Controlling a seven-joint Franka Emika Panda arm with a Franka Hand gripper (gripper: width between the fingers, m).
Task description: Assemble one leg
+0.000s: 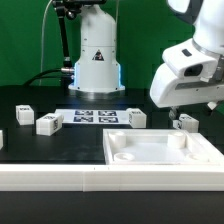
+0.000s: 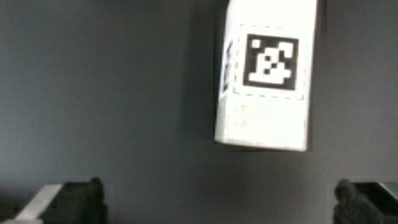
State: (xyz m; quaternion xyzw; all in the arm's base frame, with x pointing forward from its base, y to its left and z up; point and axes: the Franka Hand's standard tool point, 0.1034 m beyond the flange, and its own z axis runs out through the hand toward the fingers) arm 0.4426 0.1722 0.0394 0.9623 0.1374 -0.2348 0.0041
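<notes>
My fingers are still short of the white leg's near end (image 2: 262, 138) and would miss the leg, so it is too early to close. My gripper should move about 3 cm down and about 3 cm toward the leg next, then close on it.
In the wrist view a leg (image 2: 267, 75), a small white oblong block with a black-and-white tag, lies on the dark table. It is ahead of my open gripper (image 2: 217, 205) and a little off its centre line. Both dark fingertips (image 2: 63, 200) stand wide apart with nothing between them. In the exterior view my gripper (image 1: 176, 112) hangs just above the table at the exterior view's right, right next to that leg (image 1: 187, 122). Four more legs lie on the table: three (image 1: 23, 113) (image 1: 47, 123) at the exterior view's left, one of them cut off by the view's edge, and one (image 1: 137, 118) near the middle.
The wide white square panel (image 1: 165, 152) with round corner sockets lies in front of the gripper. The marker board (image 1: 97, 116) lies mid-table. The arm's base (image 1: 97, 55) stands behind it. A white rail (image 1: 60, 180) runs along the front edge.
</notes>
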